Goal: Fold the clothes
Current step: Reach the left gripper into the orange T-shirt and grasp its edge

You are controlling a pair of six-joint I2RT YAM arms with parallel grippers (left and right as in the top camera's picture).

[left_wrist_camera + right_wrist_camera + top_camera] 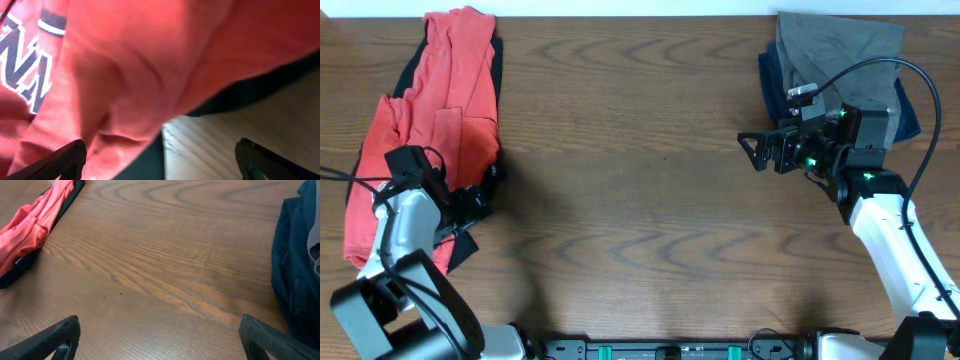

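My left gripper grabs only the orange-red T-shirt's edge (161,124) beside the bare wood next, to draw it out for folding, and leaves the black top.
The orange-red T-shirt (445,110) lies crumpled at the table's left edge, on top of a black top (496,62) whose edge shows beside it. In the left wrist view the shirt (150,65) fills the frame, with white-and-navy lettering (25,65) at the left and the black top (150,165) beneath. My left gripper (480,195) is open at the shirt's lower right edge, its fingers (160,162) spread over the shirt, the black top and bare wood. My right gripper (758,150) is open and empty over bare wood (160,340), left of the right-hand pile.
A pile of a grey garment (840,50) over dark navy cloth (772,90) lies at the back right, under the right arm; the navy cloth shows in the right wrist view (295,275). The wooden table (640,180) stretches between the two piles.
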